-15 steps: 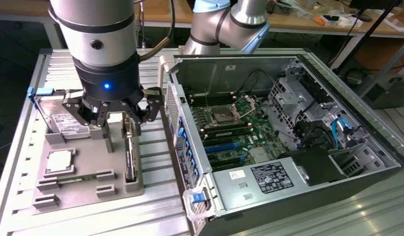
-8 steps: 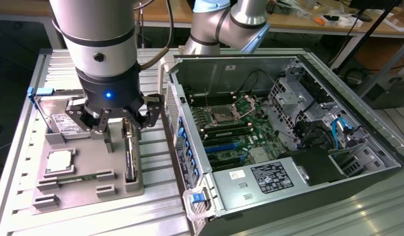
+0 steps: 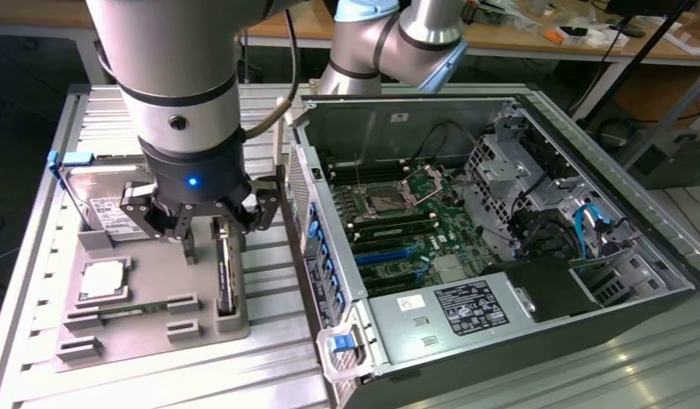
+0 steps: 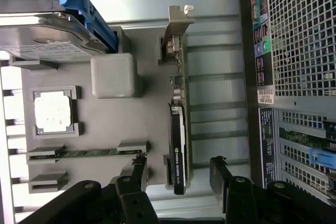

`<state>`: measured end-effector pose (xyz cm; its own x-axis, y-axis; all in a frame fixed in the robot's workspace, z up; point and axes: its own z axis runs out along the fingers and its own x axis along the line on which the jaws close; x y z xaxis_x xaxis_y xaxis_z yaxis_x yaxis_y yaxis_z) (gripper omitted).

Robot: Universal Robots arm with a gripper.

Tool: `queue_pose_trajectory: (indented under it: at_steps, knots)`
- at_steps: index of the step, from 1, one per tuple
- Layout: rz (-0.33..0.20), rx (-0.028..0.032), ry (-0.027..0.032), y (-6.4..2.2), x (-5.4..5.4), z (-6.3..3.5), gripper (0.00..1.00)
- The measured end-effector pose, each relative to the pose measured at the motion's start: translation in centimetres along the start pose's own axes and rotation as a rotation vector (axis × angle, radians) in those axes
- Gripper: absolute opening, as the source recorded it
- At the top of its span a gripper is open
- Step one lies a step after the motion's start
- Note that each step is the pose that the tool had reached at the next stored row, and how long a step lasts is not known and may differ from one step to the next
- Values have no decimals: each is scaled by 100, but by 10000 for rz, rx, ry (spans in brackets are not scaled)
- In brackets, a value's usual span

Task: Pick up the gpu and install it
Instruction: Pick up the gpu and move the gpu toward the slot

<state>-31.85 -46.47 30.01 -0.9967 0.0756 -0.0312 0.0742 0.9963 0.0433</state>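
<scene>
My fingers are above the GPU's top edge point(image 3: 223, 268), high over the grey holder, so it is too early to close. My gripper comes down, then closes on the GPU.
The gpu point(image 3: 224, 277) stands on its long edge in a slot of the grey holder point(image 3: 145, 336) on the slatted table. In the wrist view it is a thin dark card point(image 4: 178, 135) with its silver bracket point(image 4: 176, 24) at the far end. My gripper point(image 3: 221, 223) hangs just above the card's near end. It is open point(image 4: 178, 169), and one black finger point(image 4: 139, 166) stands on each side of the card's near end without touching it. Nothing is held.
The holder also carries a silver hard drive point(image 3: 100, 209) with a blue clip, a square processor point(image 3: 103, 279) and a green memory stick point(image 3: 134, 308). The open computer case point(image 3: 622, 281) lies on the exterior view's right, its motherboard slots point(image 3: 384, 256) exposed. Its side wall point(image 4: 294, 77) is close to the gpu.
</scene>
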Motion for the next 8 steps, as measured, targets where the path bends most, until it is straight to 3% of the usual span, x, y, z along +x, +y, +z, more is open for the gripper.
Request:
queue_pose_trajectory:
  at_steps: [8]
  knots:
    - [1,-1,-1,-2,-35,137,60]
